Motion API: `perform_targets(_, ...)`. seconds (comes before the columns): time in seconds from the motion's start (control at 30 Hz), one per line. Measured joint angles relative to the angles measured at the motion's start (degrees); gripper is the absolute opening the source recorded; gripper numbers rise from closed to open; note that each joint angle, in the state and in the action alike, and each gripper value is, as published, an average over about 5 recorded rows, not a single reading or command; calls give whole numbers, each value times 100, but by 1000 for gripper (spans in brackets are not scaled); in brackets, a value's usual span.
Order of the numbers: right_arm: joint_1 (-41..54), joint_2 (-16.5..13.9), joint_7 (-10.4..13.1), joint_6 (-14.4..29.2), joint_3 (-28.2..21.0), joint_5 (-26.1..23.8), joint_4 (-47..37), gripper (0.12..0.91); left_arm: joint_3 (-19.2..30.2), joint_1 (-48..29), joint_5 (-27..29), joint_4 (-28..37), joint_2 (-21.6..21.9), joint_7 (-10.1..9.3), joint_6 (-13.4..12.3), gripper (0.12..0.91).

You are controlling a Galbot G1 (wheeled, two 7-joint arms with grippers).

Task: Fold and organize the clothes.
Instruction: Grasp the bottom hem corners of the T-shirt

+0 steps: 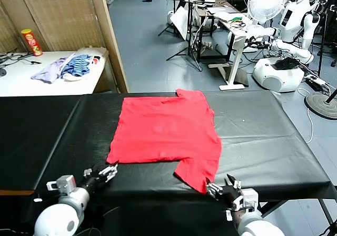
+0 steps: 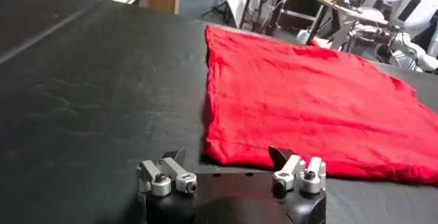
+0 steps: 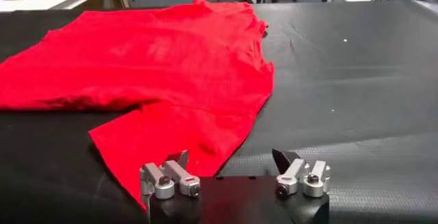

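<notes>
The sleeve should be tucked in under the body of the red T-shirt, so my right gripper should next grab the shirt by its sleeve's right edge.
The clothes, one bright red T-shirt, lie spread flat on the black table. One sleeve reaches toward the near edge. My left gripper sits low at the near edge, just short of the shirt's near left corner. In the left wrist view this gripper is open, the corner lying just beyond its fingertips and nothing held. My right gripper is at the near edge by the tip of the sleeve. In the right wrist view it is open and empty, one finger over the sleeve's edge.
A white side table at the far left holds a pile of purple and blue-striped garments and a red can. A wooden partition stands behind the black table. Desks, a fan and another white robot stand beyond, at the far right.
</notes>
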Motion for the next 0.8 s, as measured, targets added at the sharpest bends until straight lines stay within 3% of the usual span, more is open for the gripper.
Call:
perform_targets(0.07,10,11,-4,2,-23,-18,-34,727,10,-27,20,31,0,-7,-7,798)
perform_targets(0.2,28,52,-9,-3,-113,-99,-139,567,42,-139,58,163,-3,-38,-92,749)
perform_targets(0.47,-24,90,-8,37,-225,-225,-191,167,107,-150,131,289,-32,8,-232,326)
perform_targets(0.57,-80,77,-10,72,-178,-233,-147,123,135,-114,148,249,-58,31,-251,177)
perform_targets(0.63,-138,59,-11,76,-117,-223,-89,123,145,-92,153,218,-83,35,-267,131)
perform_targets(0.8,-374,-12,30,-7,77,-210,205,123,150,5,230,94,-178,13,-341,125)
